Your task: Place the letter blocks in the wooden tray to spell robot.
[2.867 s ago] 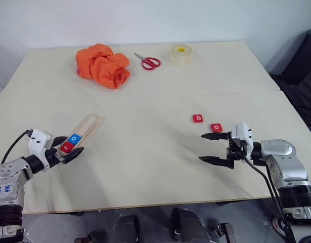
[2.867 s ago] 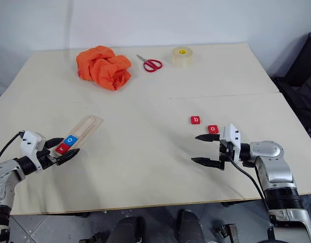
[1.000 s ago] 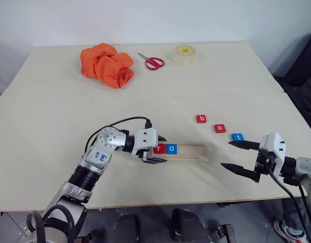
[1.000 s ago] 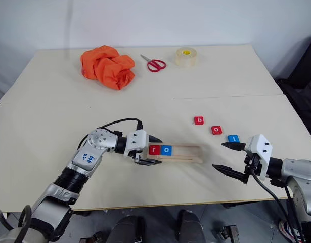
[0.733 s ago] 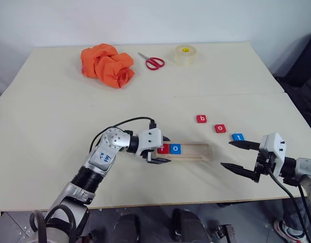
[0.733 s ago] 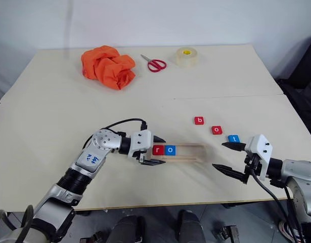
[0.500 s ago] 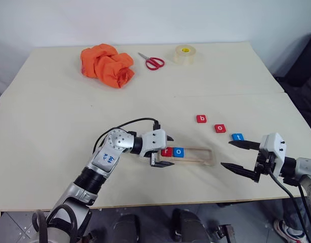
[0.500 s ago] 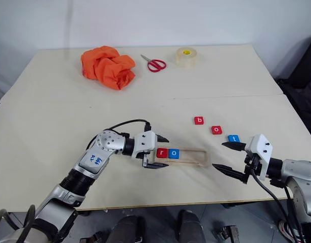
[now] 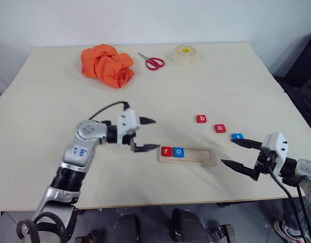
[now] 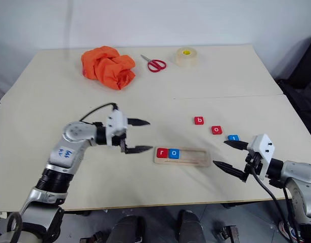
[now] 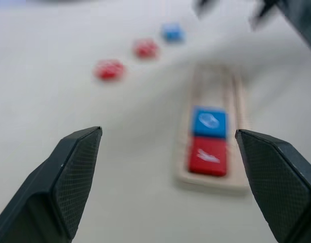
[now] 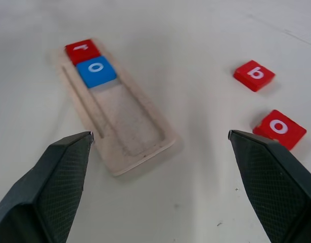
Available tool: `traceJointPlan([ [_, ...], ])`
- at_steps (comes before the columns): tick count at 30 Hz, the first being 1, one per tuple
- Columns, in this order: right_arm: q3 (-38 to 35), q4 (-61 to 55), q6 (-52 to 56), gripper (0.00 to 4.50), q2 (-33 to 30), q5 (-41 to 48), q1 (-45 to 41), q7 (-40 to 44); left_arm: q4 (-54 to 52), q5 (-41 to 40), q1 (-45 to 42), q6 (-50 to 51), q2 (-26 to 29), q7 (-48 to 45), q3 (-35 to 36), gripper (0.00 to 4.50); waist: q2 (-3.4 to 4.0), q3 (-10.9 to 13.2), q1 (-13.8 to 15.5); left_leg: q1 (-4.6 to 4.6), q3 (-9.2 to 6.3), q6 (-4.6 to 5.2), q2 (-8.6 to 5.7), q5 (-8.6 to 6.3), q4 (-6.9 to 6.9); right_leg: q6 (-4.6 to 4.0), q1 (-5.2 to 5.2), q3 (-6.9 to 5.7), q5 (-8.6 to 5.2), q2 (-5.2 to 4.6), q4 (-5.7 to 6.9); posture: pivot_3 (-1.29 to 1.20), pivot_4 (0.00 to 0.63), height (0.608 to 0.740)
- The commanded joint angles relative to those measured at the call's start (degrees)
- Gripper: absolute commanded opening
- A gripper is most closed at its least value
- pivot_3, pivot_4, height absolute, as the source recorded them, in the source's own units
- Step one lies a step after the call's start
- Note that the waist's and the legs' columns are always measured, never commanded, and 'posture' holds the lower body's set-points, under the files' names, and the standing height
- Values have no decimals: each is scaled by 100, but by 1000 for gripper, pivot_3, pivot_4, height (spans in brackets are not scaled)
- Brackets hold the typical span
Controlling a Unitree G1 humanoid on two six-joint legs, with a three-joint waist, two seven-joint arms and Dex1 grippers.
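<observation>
My right gripper grips the red b block (image 9: 201,119) by its side edges next, to spell robot in the wooden tray (image 9: 202,155).
The wooden tray (image 9: 202,155) lies flat near the table's front middle, holding a red r block (image 9: 166,151) and a blue o block (image 9: 179,152) at its left end. A red b block (image 9: 201,119), a red o block (image 9: 220,128) and a blue t block (image 9: 237,136) lie loose in a diagonal row to its right. My left gripper (image 9: 145,134) hovers open just left of the tray, holding nothing. My right gripper (image 9: 240,154) stands open at the tray's right end, close to the t block, also empty.
At the back of the table lie an orange cloth (image 9: 106,64), red-handled scissors (image 9: 151,62) and a roll of tape (image 9: 184,53). A seam (image 9: 231,94) crosses the table's right half. A dark object (image 9: 306,66) stands beyond the right edge.
My left gripper let go of the tray's left end, then rose and drew back to the left. The tray had moved slightly to the right. The right gripper only shifted slightly.
</observation>
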Motion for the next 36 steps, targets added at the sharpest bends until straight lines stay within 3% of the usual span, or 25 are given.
traceJointPlan([
  [1,-254,-63,120,4500,96,187,-8,-277,90,-694,-33,-175,147,-360,610,4483,0,0,2,0,0,2,-1,-1,1,0,0,0,0,0,0,0,150,740],
  [7,-318,-95,389,4500,181,287,-52,-649,407,-953,515,-1022,566,-1205,945,4483,1,0,-29,4,8,-3,2,-3,-5,0,-2,4,0,4,-2,0,150,740],
  [15,-244,-288,486,4500,567,154,-55,-1443,1876,-1066,895,-2211,765,-2122,1268,4483,-2,-2,-18,3,6,31,3,-26,-2,-4,-1,3,2,2,-3,0,150,740],
  [21,-167,-665,752,4500,681,-390,196,-2421,2394,-978,1245,-2709,714,-2328,1275,4483,-2,-2,-20,0,10,35,3,-37,-2,-6,-5,4,1,2,-7,0,150,740],
  [36,-161,-1204,1425,4500,884,-249,137,-2925,2723,-1033,997,-3088,430,-2424,1180,4483,-4,-3,-35,-4,9,41,4,-44,1,-7,-5,2,2,2,-7,0,150,740],
])
